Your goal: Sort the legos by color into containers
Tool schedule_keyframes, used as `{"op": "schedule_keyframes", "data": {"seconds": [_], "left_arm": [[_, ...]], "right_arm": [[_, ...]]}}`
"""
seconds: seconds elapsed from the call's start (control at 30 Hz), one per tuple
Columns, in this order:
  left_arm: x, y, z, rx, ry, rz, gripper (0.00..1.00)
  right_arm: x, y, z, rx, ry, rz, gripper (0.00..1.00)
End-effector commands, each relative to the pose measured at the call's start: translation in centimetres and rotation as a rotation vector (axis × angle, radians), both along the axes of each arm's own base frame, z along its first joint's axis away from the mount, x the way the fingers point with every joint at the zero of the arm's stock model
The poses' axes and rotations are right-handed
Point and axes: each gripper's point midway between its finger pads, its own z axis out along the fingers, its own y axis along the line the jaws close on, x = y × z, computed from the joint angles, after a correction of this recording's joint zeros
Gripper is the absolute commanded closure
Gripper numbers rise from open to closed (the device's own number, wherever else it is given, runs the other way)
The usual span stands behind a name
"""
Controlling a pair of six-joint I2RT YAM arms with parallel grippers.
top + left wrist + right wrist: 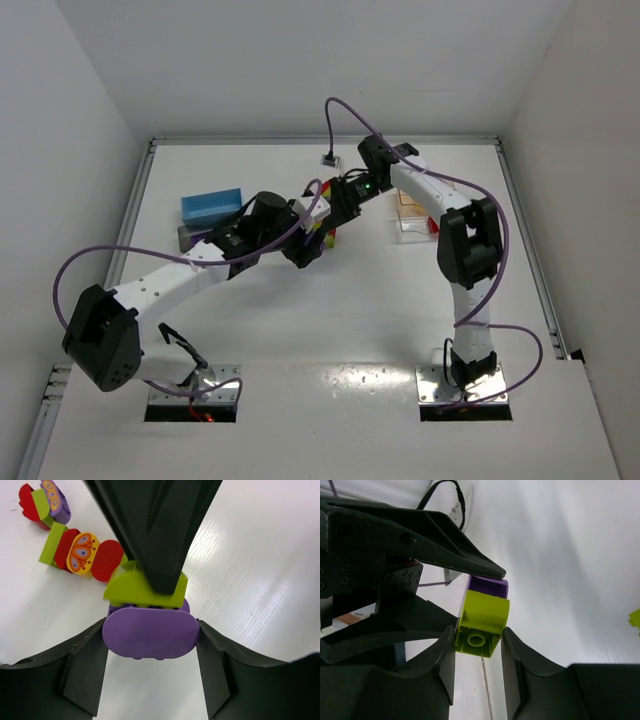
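Observation:
My right gripper would lift the lime green block (482, 622) off the purple block if I raised it now, because my left gripper is clamping the purple block.
A purple lego (150, 632) and a lime green lego (145, 591) are stuck together, held off the table between both grippers. My left gripper (150, 630) is shut on the purple block. My right gripper (479, 635) is shut on the lime green block (482, 622), and the purple block (487, 585) shows just behind it. In the top view the two grippers meet at mid table, the left (308, 248) and the right (338, 205). Two stacks of red, lime green, yellow and purple legos (82, 552) lie on the table beyond. The dark tub with the blue part (212, 206) stands at the left, the clear tub (415, 222) at the right.
Loose legos (328, 238) lie on the table under the grippers. The clear tub holds something red, and the tan tub behind it something orange. A small white camera (328, 159) on a purple cable is held above the table by the right arm's wrist. Raised rails (132, 215) edge the table left and right.

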Motion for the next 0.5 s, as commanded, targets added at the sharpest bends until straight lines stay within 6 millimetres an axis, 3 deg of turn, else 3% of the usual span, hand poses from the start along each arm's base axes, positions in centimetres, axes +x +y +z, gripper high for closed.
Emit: {"op": "schedule_keyframes", "data": {"seconds": [0.0, 0.17, 0.23, 0.37, 0.47], "left_arm": [[0.1, 1.8, 0.1, 0.007, -0.019, 0.054, 0.66], [-0.6, 4.5, -1.4, 0.047, 0.045, 0.163, 0.66], [0.1, 6.0, -1.2, 0.053, 0.043, 0.246, 0.66], [2.8, 11.0, -0.2, 0.033, 0.071, 0.603, 0.66], [3.7, 14.1, -1.1, 0.066, 0.139, 0.775, 0.66]], "right_arm": [[2.3, -1.9, 3.1, 0.076, -0.143, -0.032, 0.99], [4.3, -4.5, 3.7, 0.049, -0.184, -0.107, 0.99], [4.9, -5.4, 4.0, 0.040, -0.197, -0.133, 0.99], [5.4, -6.1, 4.1, 0.008, -0.253, -0.147, 0.99], [6.0, -6.3, 4.9, 0.002, -0.315, -0.157, 0.99]]}}
